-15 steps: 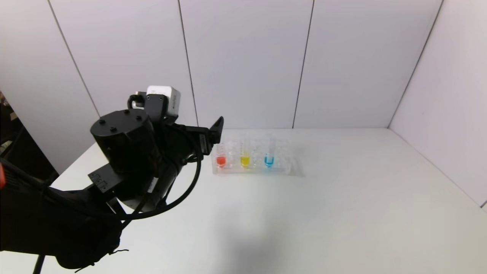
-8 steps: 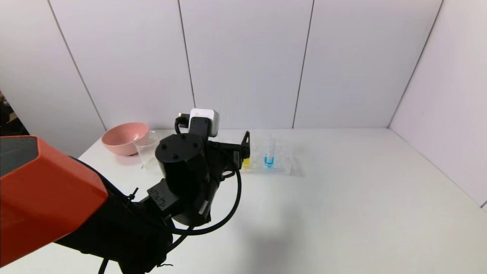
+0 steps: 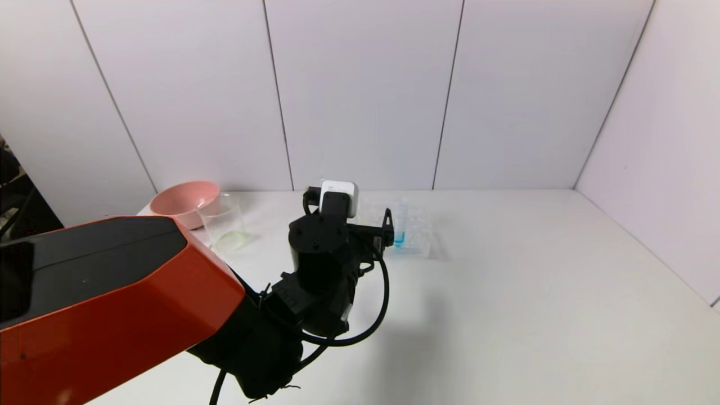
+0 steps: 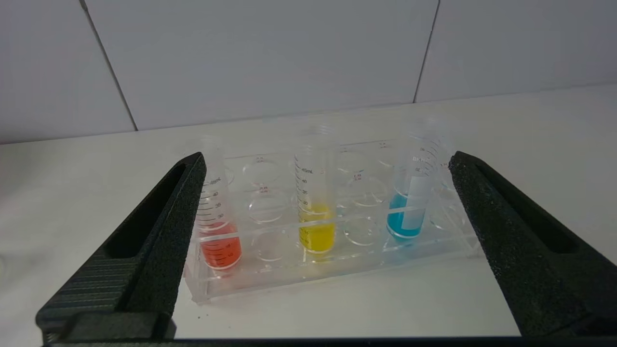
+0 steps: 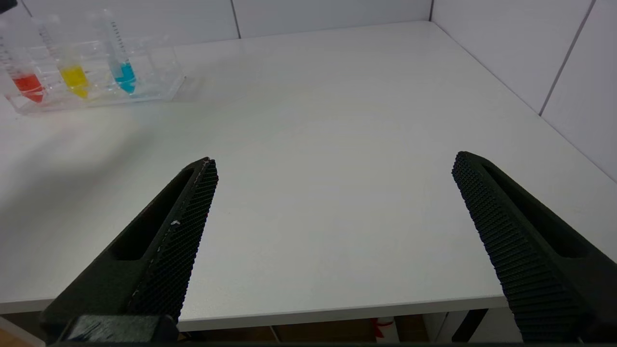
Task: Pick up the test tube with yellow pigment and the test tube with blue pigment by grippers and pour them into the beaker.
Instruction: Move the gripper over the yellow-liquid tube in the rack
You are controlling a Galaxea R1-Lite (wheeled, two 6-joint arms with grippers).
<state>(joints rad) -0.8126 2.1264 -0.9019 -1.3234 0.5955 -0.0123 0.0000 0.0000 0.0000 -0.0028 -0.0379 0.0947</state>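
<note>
My left gripper grabs the yellow tube around its middle (image 4: 316, 165) next, well below the tube's rim but no lower, since the rack closes around the yellow tube's lower half.
The yellow test tube (image 4: 315, 212) and the blue test tube (image 4: 409, 207) stand upright in a clear rack (image 4: 337, 270), with a red tube (image 4: 217, 231) beside them. My left gripper (image 4: 327, 156) is open and empty, just short of the rack, its jaws spanning all three tubes. In the head view the left gripper (image 3: 382, 230) hides the yellow tube; the blue tube (image 3: 399, 236) shows beside it. The clear beaker (image 3: 225, 225) stands at the far left. My right gripper (image 5: 335, 158) is open and empty over the table's front edge.
A pink bowl (image 3: 183, 202) sits behind the beaker near the back wall. The rack (image 5: 159, 82) shows far off in the right wrist view. White walls close the table at the back and on the right.
My left arm has reached forward and to the right toward the rack. It has uncovered the bowl and beaker and now covers the red and yellow tubes in the head view.
</note>
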